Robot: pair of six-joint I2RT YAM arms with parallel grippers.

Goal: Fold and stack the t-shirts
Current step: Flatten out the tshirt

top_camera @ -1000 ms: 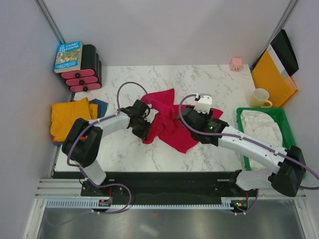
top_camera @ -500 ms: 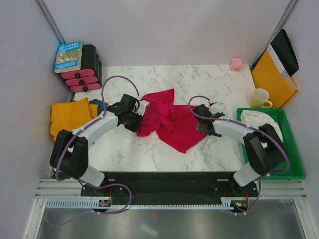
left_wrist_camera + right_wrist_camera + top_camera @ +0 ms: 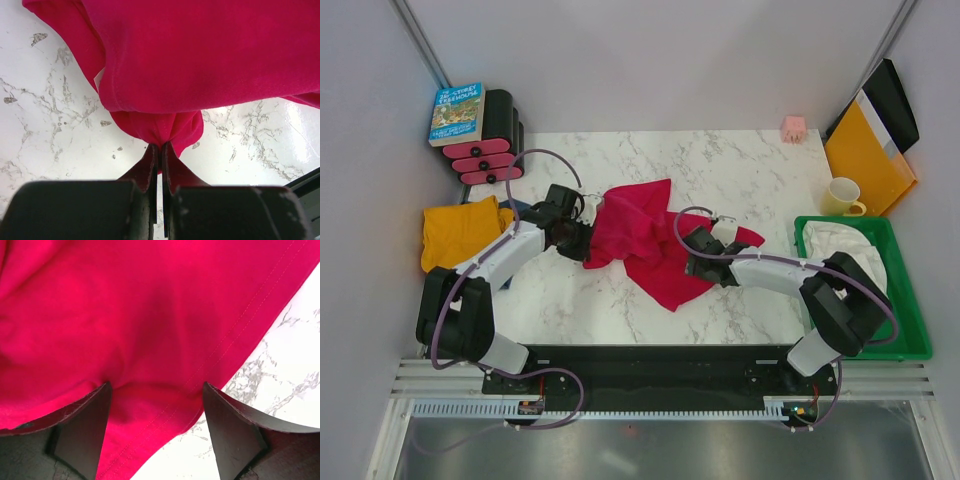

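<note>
The crimson red t-shirt's stitched hem has my fingers denting the cloth on either side of it, so my right gripper would hold the t-shirt if it closed now, and I need to close.
The crimson red t-shirt (image 3: 645, 235) lies crumpled in the middle of the marble table (image 3: 740, 165). My left gripper (image 3: 578, 240) is at its left edge, shut on a bunched fold of the red fabric (image 3: 160, 127), jaws pressed together (image 3: 161, 146). My right gripper (image 3: 694, 258) is low over the shirt's right side. It stands open (image 3: 157, 397), and the stitched hem of the red shirt (image 3: 150, 340) lies between its fingertips (image 3: 97, 410). The orange t-shirt (image 3: 455, 232) lies at the table's left edge with a sliver of the dark blue one (image 3: 510, 209) beside it.
A green tray (image 3: 912, 300) holding white cloth (image 3: 840, 250) stands at the right. Behind it are a yellow mug (image 3: 842, 197) and an orange-yellow folder (image 3: 865, 150). A pink block (image 3: 793, 127) sits at the back. A book (image 3: 457, 112) rests on black-and-pink drawers (image 3: 485, 155) at the back left.
My left gripper has drawn the shirt's left edge leftward and back. My right arm dropped low, then slid left onto the shirt's right hem. The shirt shifted left.
</note>
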